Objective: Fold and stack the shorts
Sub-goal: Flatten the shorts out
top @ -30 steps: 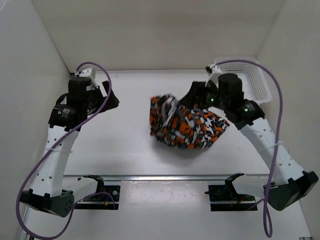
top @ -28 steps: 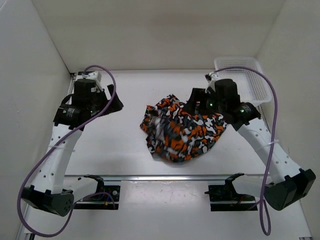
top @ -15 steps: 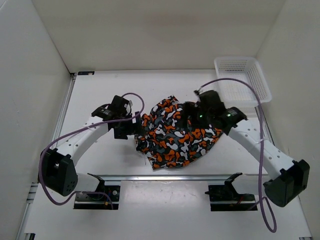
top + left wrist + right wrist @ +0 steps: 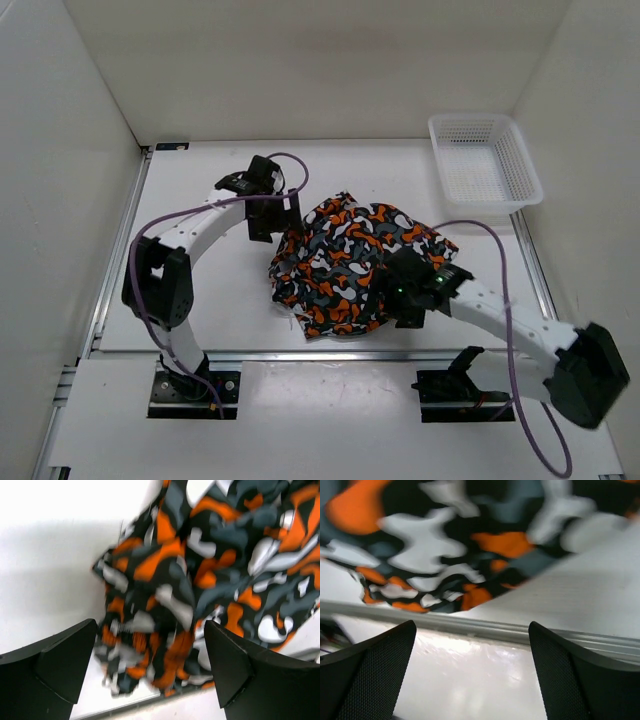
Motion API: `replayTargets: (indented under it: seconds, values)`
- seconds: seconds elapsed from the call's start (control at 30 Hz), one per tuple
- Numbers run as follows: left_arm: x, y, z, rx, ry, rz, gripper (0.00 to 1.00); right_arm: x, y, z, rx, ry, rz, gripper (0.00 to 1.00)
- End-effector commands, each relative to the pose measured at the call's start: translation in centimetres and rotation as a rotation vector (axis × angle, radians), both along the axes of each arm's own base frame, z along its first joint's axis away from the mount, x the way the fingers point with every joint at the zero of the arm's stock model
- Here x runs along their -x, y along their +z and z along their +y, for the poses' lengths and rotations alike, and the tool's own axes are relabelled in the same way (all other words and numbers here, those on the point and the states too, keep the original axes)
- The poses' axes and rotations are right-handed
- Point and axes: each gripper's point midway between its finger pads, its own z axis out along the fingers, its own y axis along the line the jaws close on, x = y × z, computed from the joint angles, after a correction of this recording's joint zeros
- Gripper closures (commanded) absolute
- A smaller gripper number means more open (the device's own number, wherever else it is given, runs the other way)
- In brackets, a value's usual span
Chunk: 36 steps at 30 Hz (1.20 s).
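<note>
Next, my left gripper grabs the shorts' crumpled far edge point(image 4: 294, 236) point(image 4: 134, 556), well apart from my right gripper, to spread the shorts for folding.
The shorts point(image 4: 345, 262), in an orange, black, grey and white blotch print, lie crumpled in a heap at mid-table. My left gripper point(image 4: 274, 228) is at their far left edge, open and empty. In the left wrist view the shorts point(image 4: 200, 560) lie ahead of and between the spread fingers point(image 4: 55, 665) of the gripper point(image 4: 150, 660). My right gripper point(image 4: 400, 304) is at the shorts' near right edge, open and empty. In the right wrist view the gripper point(image 4: 472, 667) hangs over the table's near edge, with the shorts' hem point(image 4: 445, 545) beyond it.
A white mesh basket point(image 4: 512, 178) stands at the back right corner. A metal rail point(image 4: 520, 632) runs along the table's near edge, close to the shorts' hem. White walls enclose the left, back and right sides.
The right gripper has let go of the shorts and moved to their near right edge. The shorts dropped and spread on the table. The left arm swung in to their far left edge.
</note>
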Motion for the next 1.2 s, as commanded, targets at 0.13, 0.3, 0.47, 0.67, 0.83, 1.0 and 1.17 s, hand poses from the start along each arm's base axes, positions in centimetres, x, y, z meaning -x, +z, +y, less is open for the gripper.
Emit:
replayTargets:
  seconds: [0.13, 0.3, 0.47, 0.67, 0.83, 1.0, 1.17]
  values:
    - [-2.6, 1.0, -1.9, 0.045, -0.062, -0.036, 0.84, -0.6, -0.3, 0.3, -0.356, -0.301, 0.075, 0.12]
    - [-2.3, 2.8, -1.8, 0.057, -0.062, -0.064, 0.90, -2.7, -1.1, 1.5, -0.369, -0.283, 0.052, 0.22]
    - [-2.0, 5.5, -0.7, 0.077, -0.041, -0.116, 0.90, -6.2, -1.4, 2.5, -0.263, -0.216, -0.004, 0.90]
    - [-3.2, 14.8, 6.8, 0.132, 0.096, -0.285, 0.90, -16.3, 11.2, 2.8, -0.123, -0.091, -0.388, 1.00]
    - [-1.6, 24.7, 12.2, 0.166, 0.205, -0.468, 0.90, -20.3, 26.7, 4.0, -0.203, 0.037, -0.663, 1.00]
    - [2.6, 30.9, 13.7, 0.171, 0.216, -0.630, 0.90, -20.8, 34.0, 3.9, -0.247, 0.079, -0.828, 1.00]
    - [6.2, 28.0, 9.4, 0.338, 0.137, -0.528, 0.90, -28.0, 31.3, 1.3, -0.200, 0.008, -0.797, 1.00]
